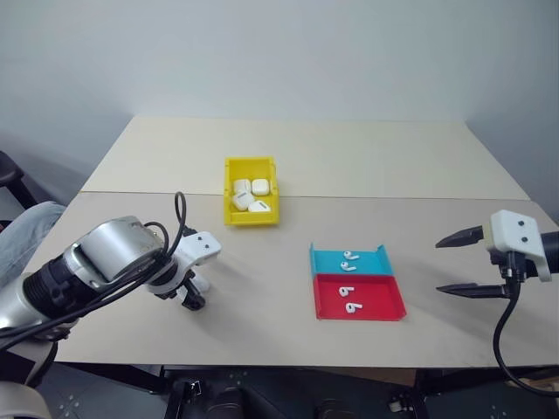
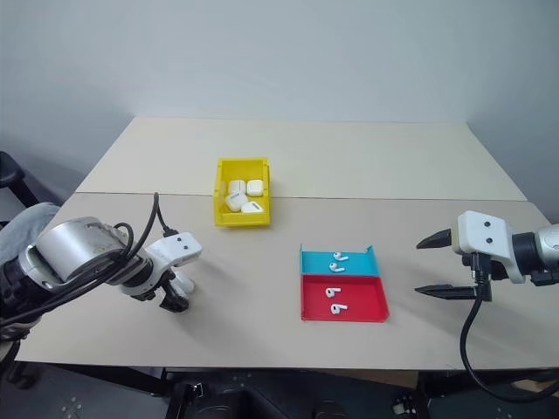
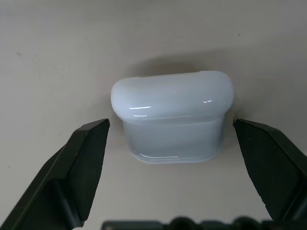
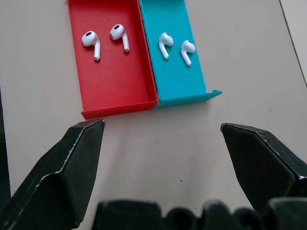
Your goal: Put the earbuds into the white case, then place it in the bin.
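My left gripper should close on the white case (image 3: pixel 173 117) now: the gripper's fingers are on both sides of the case, so they would hold the case if they closed now.
A glossy white case (image 3: pixel 172 115) rests on the beige table with its lid open. My left gripper (image 1: pixel 190 295) points down over it, open, with one black finger (image 3: pixel 81 163) on each side and a gap between each finger and the case. Two earbuds (image 4: pixel 91 40) lie in the red tray (image 1: pixel 380 301) and two more earbuds (image 4: pixel 165 44) in the blue tray (image 1: pixel 371 262). My right gripper (image 1: pixel 439 266) hangs open and empty to the right of the trays. The yellow bin (image 1: pixel 251 218) stands further back, near the table's middle.
Four white cases (image 1: pixel 249 194) lie inside the bin. The red and blue trays sit one behind the other, touching, between my two grippers. A seam (image 1: pixel 393 199) between two tabletops runs across just behind the bin's front. A person's clothed knee (image 1: pixel 31 227) shows at the far left.
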Robot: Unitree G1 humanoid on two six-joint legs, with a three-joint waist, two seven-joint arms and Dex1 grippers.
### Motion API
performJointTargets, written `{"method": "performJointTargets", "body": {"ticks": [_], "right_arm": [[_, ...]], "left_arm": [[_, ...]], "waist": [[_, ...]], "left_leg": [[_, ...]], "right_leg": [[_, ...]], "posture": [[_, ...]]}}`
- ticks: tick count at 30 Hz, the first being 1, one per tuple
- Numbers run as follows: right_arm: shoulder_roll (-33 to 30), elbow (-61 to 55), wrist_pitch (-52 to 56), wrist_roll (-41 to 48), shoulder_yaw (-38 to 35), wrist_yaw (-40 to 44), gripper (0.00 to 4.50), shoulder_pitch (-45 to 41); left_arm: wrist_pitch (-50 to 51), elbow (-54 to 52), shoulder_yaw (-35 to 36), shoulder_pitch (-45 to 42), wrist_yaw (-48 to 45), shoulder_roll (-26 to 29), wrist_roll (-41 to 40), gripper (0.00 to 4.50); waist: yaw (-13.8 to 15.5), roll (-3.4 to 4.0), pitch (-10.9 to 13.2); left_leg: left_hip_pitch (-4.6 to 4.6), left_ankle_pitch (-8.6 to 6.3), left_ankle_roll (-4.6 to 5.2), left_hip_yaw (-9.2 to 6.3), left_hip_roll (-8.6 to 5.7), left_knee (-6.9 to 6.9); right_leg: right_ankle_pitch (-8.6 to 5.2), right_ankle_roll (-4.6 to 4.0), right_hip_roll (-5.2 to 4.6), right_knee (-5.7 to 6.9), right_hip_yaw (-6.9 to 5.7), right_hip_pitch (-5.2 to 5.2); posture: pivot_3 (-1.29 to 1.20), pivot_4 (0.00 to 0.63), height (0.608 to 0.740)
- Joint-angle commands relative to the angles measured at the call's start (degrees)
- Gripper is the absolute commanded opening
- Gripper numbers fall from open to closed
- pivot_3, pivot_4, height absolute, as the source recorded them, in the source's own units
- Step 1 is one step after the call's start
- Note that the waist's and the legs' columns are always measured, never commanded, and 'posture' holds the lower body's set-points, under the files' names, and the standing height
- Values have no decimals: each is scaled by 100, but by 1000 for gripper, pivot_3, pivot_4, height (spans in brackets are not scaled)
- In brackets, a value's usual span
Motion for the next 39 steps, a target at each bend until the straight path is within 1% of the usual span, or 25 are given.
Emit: {"method": "performJointTargets", "body": {"ticks": [1, 4, 6, 9, 11, 13, 19, 22, 25, 26, 28, 29, 31, 32, 33, 34, 35, 37, 38, 39], "right_arm": [[-63, 1, -79, -42, -110, -57, 4491, -84], [-55, 12, -108, -70, -108, -66, 4491, -50], [-53, 22, -137, -94, -98, -73, 4491, -36], [-38, 46, -164, -137, -90, -86, 4500, -43], [-35, 58, -181, -152, -99, -83, 4500, -39], [-33, 55, -190, -148, -117, -81, 4500, -25], [-17, 65, -256, -174, -128, -124, 4500, 6], [-11, 64, -276, -170, -135, -147, 4500, -40], [-24, 61, -205, -156, -73, -151, 4500, -234], [-14, 49, -232, -167, -54, -170, 4500, -300], [20, -6, -252, -195, 21, -215, 4500, -471], [11, -57, -217, -271, 98, -264, 4500, -558], [-124, -240, 208, -350, 325, -216, 4500, -741], [-159, -288, 353, -357, 394, -185, 4500, -803], [-159, -417, 381, -251, 389, -95, 4500, -835], [-188, -592, 465, -169, 398, -13, 4500, -846], [-199, -745, 517, -106, 392, 43, 4500, -835], [-158, -1079, 428, -58, 329, 66, 4500, -731], [-202, -1241, 463, -64, 366, 116, 4500, -699], [-277, -1422, 544, -59, 475, 235, 4500, -709]], "left_arm": [[15, -117, 43, -99, -102, 125, 1, 4500], [15, -223, -37, -45, -74, 178, 83, 4500], [15, -186, 37, -1, -67, 135, 83, 4500], [15, -178, -1, 60, -44, 113, 199, 3931], [15, -189, 8, 76, -68, 110, 225, 3198], [15, -202, -8, 92, -81, 101, 282, 2745], [-1, -408, 15, 74, -160, 90, 448, 2740], [-83, -667, 194, -3, -274, 190, 493, 2740], [-225, -910, 467, -101, -417, 322, 552, 2740], [-552, -1076, 607, 7, -433, 405, 670, 2740], [-627, -1200, 984, 104, -407, 314, 680, 2740], [-812, -1262, 1234, 275, -290, 206, 755, 2740], [-1725, -1395, 2074, 991, -76, -217, 859, 2740], [-2018, -1455, 2327, 1243, -38, -346, 929, 2740], [-2273, -1570, 2664, 1571, -124, -539, 825, 2740], [-2992, -1744, 2962, 2071, -259, -735, 877, 2740], [-3694, -1912, 3181, 2542, -331, -890, 1023, 2740], [-4358, -2123, 3418, 3163, -331, -1174, 1150, 2740], [-4961, -2096, 3466, 3435, -351, -1392, 1324, 2740], [-6032, -1937, 3488, 3761, -352, -1737, 1638, 2740]], "waist": [[2, 0, 0], [2, 0, 0], [3, 0, 0], [3, 0, 0], [2, 0, 0], [-1, 0, 0], [4, 0, 0], [3, 0, 0], [-5, -1, 1], [-8, -1, 0], [-13, 0, 0], [-8, 0, 0], [-12, 17, -10], [-5, 16, -9], [-9, 14, -8], [-5, 13, -7], [-18, 17, -9], [-22, 16, -8], [-13, 16, -8], [-7, 26, -13]], "left_leg": [[0, 0, 0, 0, 0, 0], [0, 0, 0, 0, 0, 0], [0, 0, 0, 0, 0, 0], [0, 0, 0, 0, 0, 1], [0, 0, 0, 0, 0, 1], [0, 0, 0, -1, 0, 1], [1, 0, 1, -1, 0, 3], [-1, 0, 1, -1, 0, 5], [-4, 0, 1, -1, 0, 4], [-5, 0, 1, -1, 0, 4], [-5, 0, 1, -1, 1, 4], [-4, 0, 1, 0, 0, 5], [-2, 0, 1, 0, 0, 7], [2, 0, 1, 3, 0, 3], [-1, -1, 2, -1, 2, 13], [-8, 0, 1, -3, 6, 13], [-10, 0, 1, -3, 6, 17], [-10, -1, 1, 8, 6, 13], [-12, -1, 1, 6, 8, 15], [-14, -2, 3, 5, 8, 17]], "right_leg": [[0, 0, 0, 0, 0, 0], [0, 0, 0, 1, 0, 0], [0, 0, 0, 1, 0, 0], [0, 0, 0, 1, 0, 0], [0, 0, 0, 2, 0, 0], [0, 0, 0, 2, -1, 0], [0, 0, 1, 4, -1, 1], [0, 0, 0, 3, 0, 1], [0, 0, 1, 2, -1, -3], [0, 0, 1, 2, 0, -4], [0, 0, 1, 2, 0, -4], [0, 0, 0, 3, 0, -4], [0, 0, -1, 4, -1, -1], [0, 0, -4, -1, 3, 2], [-1, 0, -3, 6, -3, 5], [-1, -1, 2, 3, -4, -1], [-1, -1, 1, 6, -4, -3], [-1, -2, -3, 0, 9, -9], [-2, -3, -1, -2, 4, -6], [-2, -3, -1, -3, 2, -6]], "posture": [[0, 150, 740], [0, 150, 740], [0, 150, 740], [0, 150, 740], [0, 150, 740], [0, 150, 740], [0, 150, 740], [0, 150, 740], [0, 150, 740], [0, 150, 740], [0, 150, 740], [0, 150, 740], [0, 150, 740], [0, 150, 740], [0, 150, 740], [0, 150, 740], [0, 150, 740], [0, 150, 740], [0, 150, 740], [0, 150, 740]]}}
